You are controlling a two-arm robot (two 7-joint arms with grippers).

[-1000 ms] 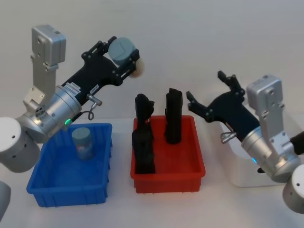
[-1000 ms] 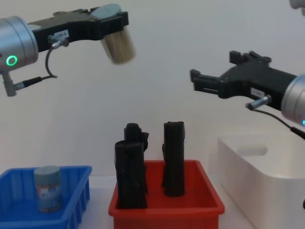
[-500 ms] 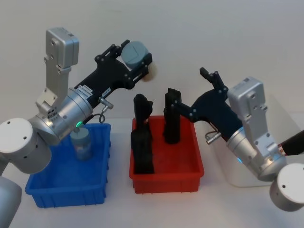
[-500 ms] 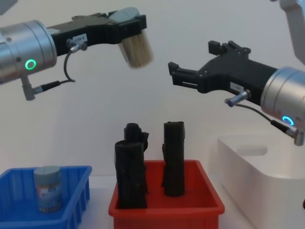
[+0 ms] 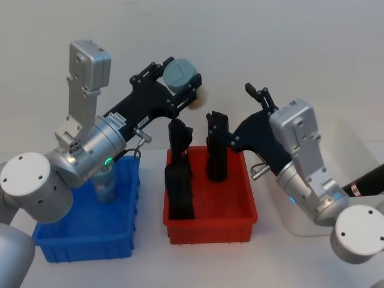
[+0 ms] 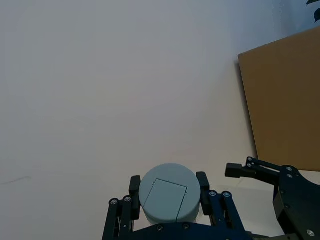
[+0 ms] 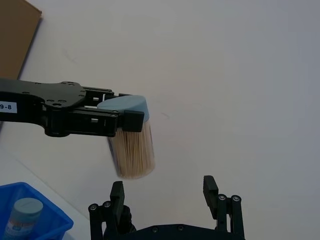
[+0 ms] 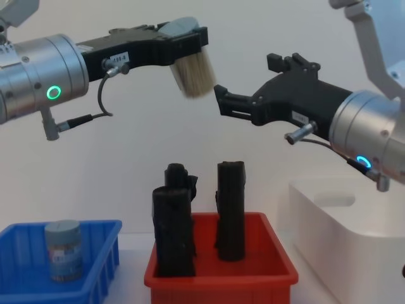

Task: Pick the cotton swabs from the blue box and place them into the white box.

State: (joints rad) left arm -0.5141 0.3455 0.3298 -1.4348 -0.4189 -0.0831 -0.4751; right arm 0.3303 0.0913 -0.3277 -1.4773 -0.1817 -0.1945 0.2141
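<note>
Next, my right gripper grips the held jar by its bare lower body (image 8: 195,77), since the fingers of my left gripper already wrap the lid.
My left gripper (image 5: 180,83) is shut on the lid of a jar of cotton swabs (image 8: 193,73), held high and tilted above the red bin. In the left wrist view the pale grey-blue lid (image 6: 168,199) sits between my fingers. My right gripper (image 5: 240,117) stands open just to the right of that jar, not touching it; from the right wrist the held jar (image 7: 132,145) hangs beyond the open gripper (image 7: 164,192). A second jar of cotton swabs (image 5: 106,183) stands upright in the blue box (image 5: 84,240). The white box (image 8: 354,228) sits at the far right, partly hidden by my right arm.
A red bin (image 5: 210,223) stands between the blue box and the white box, holding tall black rolls (image 5: 180,180) that reach up toward both grippers. A brown board (image 6: 285,100) leans against the wall behind.
My left arm has carried the jar to the right, over the red bin. My right gripper has swung left toward it, still open, closing most of the gap.
</note>
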